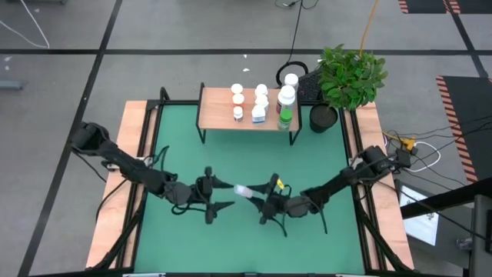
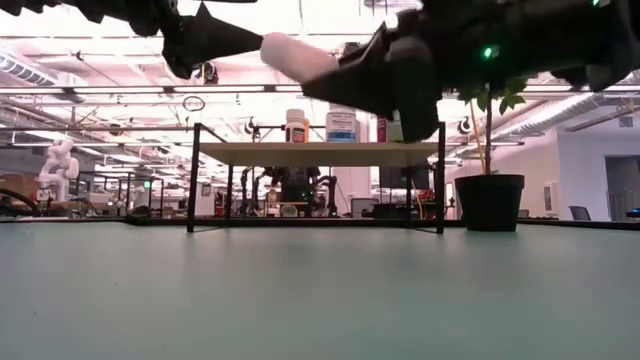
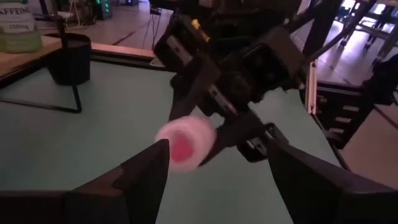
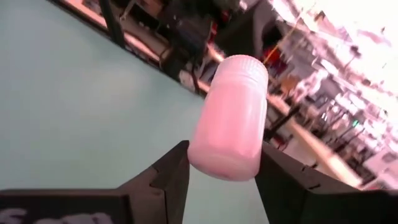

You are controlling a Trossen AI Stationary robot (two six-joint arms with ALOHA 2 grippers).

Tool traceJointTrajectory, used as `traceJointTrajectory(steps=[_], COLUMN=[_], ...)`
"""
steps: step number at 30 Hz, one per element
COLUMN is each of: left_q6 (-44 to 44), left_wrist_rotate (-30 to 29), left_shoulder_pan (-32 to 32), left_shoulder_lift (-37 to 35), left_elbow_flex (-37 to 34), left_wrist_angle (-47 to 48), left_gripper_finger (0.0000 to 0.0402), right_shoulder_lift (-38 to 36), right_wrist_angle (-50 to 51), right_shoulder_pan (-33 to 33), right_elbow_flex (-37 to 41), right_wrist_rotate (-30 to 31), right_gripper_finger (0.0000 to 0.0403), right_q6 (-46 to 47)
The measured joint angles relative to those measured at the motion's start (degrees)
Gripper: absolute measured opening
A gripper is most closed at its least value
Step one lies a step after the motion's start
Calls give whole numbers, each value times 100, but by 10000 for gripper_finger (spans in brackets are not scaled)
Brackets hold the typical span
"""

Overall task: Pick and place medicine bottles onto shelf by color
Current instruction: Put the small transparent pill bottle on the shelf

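Next, my left gripper grabs the pale pink bottle by its white cap end (image 1: 239,189). Then my left gripper carries the bottle to the shelf (image 1: 219,117).
A pale pink bottle (image 1: 245,191) with a white cap hangs over the green mat near the table's middle, between my two grippers. My right gripper (image 4: 221,155) is shut on it. My left gripper (image 3: 217,146) stands open just left of the bottle's cap end (image 2: 272,47). Whether one of its fingertips brushes the cap, I cannot tell. At the far edge is the shelf (image 1: 219,117), a light-wood board on black legs. Several bottles (image 1: 261,102) stand upright on its right half. My right gripper pinches the bottle's base end (image 4: 224,163) between its two fingers (image 4: 171,171), one on each side of the body. The fingers reach in about level from the table's right. The bottle lies lengthwise along them, lifted clear of the mat, its cap end pointing toward my left gripper and slightly raised.
A black pot (image 1: 324,118) with a green plant stands right of the shelf at the far right. Wooden strips (image 1: 132,165) border the mat on both sides. Bare green mat (image 1: 246,158) lies between the grippers and the shelf.
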State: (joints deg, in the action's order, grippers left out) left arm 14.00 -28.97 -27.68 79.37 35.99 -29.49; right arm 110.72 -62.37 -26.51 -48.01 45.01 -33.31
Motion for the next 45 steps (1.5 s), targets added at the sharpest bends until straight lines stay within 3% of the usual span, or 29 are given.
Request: traceJointTrajectory(steps=[10,23,27,33,41,45], left_q6=[-87,220,221,179,148,315], left_wrist_rotate=[2,138,141,247,116,-16], left_shoulder_pan=[138,334,332,330,382,568], left_shoulder_lift=[493,659,656,654,651,650], left_elbow_flex=[-2,-4,-4,-4,-4,-4], left_wrist_angle=[-759,-836,-844,-872,-837,-801], left_gripper_finger=[273,272,238,133,129,131], right_shoulder_lift=[0,-2,-2,0,0,0], right_wrist_angle=[-160,-296,-297,-293,-177,-167], right_shoulder_pan=[-62,-93,-95,-95,-1,38], right_elbow_flex=[7,0,0,0,0,0], right_wrist_rotate=[21,-170,-162,-150,-120,315], right_gripper_finger=[152,153,154,154,165,195], right_q6=[-406,-557,-556,-554,-471,-212])
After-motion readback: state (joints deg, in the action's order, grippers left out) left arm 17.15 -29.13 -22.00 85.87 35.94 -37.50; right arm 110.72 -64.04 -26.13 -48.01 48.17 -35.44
